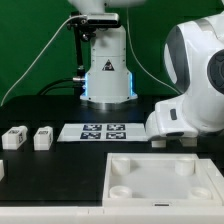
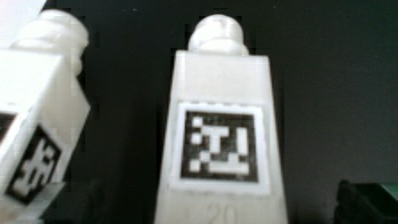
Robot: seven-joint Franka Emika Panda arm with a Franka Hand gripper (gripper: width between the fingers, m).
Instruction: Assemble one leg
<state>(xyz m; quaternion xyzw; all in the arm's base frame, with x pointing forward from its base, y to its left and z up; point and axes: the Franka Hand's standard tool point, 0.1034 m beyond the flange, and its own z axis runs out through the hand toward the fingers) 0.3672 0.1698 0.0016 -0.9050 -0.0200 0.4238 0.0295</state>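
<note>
The middle leg's tagged body [image 2: 221,179] is beside my gripper's dark finger, which is low in the wrist view, so my gripper should close on the middle leg's body.
In the wrist view a white leg [image 2: 224,120] with a black-and-white tag and a round peg on its end lies on the dark table, close below my gripper [image 2: 217,214]. A second tagged leg [image 2: 39,110] lies beside it. One dark fingertip [image 2: 370,202] shows apart from the middle leg's side, so the jaws stand open around it without touching. In the exterior view my arm [image 1: 192,85] leans low at the right and hides the gripper and all but the ends of these legs. Two more legs [image 1: 14,137] [image 1: 42,138] lie at the left.
The large white square panel [image 1: 160,178] with round corner sockets lies at the front. The marker board [image 1: 103,131] lies mid-table in front of the robot base [image 1: 106,75]. Another white part [image 1: 2,170] shows at the left edge.
</note>
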